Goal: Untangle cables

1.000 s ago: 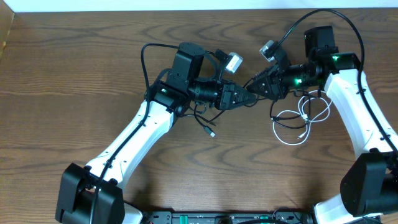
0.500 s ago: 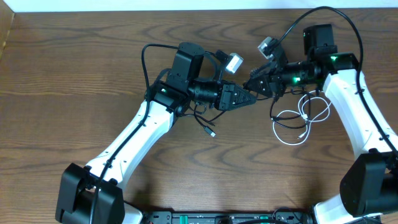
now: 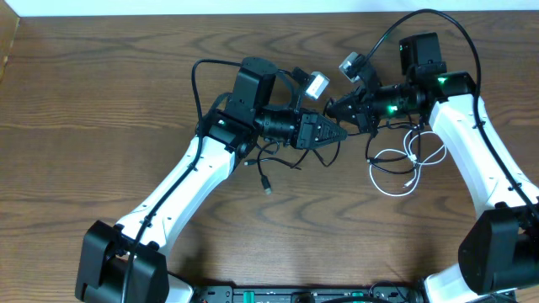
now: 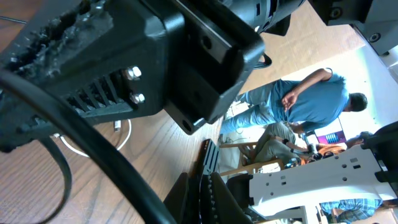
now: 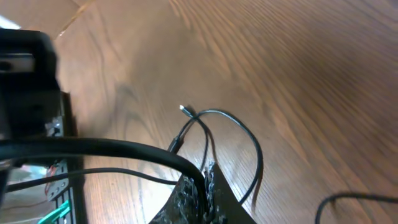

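Observation:
My left gripper is ready to open now: the plug lies on the flat wood below, so the black cable (image 3: pixel 290 165) would land there.
The black cable (image 3: pixel 290 165) droops in a loop under my left gripper (image 3: pixel 339 134), and its plug (image 3: pixel 266 187) lies on the wood to the left. My left gripper (image 4: pixel 204 180) is shut, and the black cord rises to its tips. My right gripper (image 3: pixel 331 108) hovers just below and behind it. In the right wrist view, my right gripper (image 5: pixel 206 167) is shut where a thin strand of the black cable (image 5: pixel 250 146) enters its tips. The white cable (image 3: pixel 402 192) lies coiled on the table under the right arm, with dark strands crossing it.
Both arms meet over the back middle of the wooden table (image 3: pixel 101 101). Thick black arm wires (image 3: pixel 199 76) arch above each wrist. The table's back edge (image 3: pixel 168 15) runs along the top, and the arm bases (image 3: pixel 118 269) stand at the front.
My right gripper has shut and shifted up and left. The black cable's loop swung left, and its plug slid left and slightly nearer the front. The left gripper stayed shut in place.

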Robot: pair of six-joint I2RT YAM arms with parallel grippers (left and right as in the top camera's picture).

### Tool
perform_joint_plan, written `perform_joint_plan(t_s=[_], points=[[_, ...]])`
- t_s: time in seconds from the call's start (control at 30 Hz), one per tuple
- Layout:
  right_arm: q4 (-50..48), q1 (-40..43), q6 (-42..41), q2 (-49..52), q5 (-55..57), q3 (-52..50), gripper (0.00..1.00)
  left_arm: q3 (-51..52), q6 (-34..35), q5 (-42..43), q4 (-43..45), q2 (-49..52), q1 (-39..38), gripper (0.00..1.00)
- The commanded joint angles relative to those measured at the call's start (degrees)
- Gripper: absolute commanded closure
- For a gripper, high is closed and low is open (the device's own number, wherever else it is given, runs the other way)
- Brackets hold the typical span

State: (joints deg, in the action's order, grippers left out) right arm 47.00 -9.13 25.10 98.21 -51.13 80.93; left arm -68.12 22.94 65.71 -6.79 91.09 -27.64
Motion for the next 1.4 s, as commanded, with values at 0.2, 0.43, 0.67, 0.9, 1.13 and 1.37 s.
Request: perform_joint_plan(t_s=[0.2,0.43,0.67,0.9,1.13,1.37], points=[[1.18,2.36,-6.91,0.35,4.46,-0.15,0.99,-0.24,-5.77,-3.41,0.48,0.22,0.09,0.6],[3.87,2.62,-6.86,0.26,4.48,-0.15,0.99,-0.24,-12.11,-12.59,0.46,0.22,0.09,0.48],[6.16,2.95,-6.88,0.13,6.43,-0.15,0.99,-0.24,-12.63,-33.14,0.5,0.22,2.99,0.4],[8.52,3.19,-10.29,-0.2,17.42,-0.13,0.99,-0.24,-11.37,-34.25,0.02,0.22,13.73,0.39],[7.67,3.13,-13.4,-0.42,17.68,0.48,0.99,-0.24,-9.55,-30.14,-4.61,0.22,22.67,0.39],[8.68,2.75,-20.72,-3.56,16.33,5.49,0.99,-0.24,-10.45,-30.18,-11.69,0.22,23.98,0.39]])
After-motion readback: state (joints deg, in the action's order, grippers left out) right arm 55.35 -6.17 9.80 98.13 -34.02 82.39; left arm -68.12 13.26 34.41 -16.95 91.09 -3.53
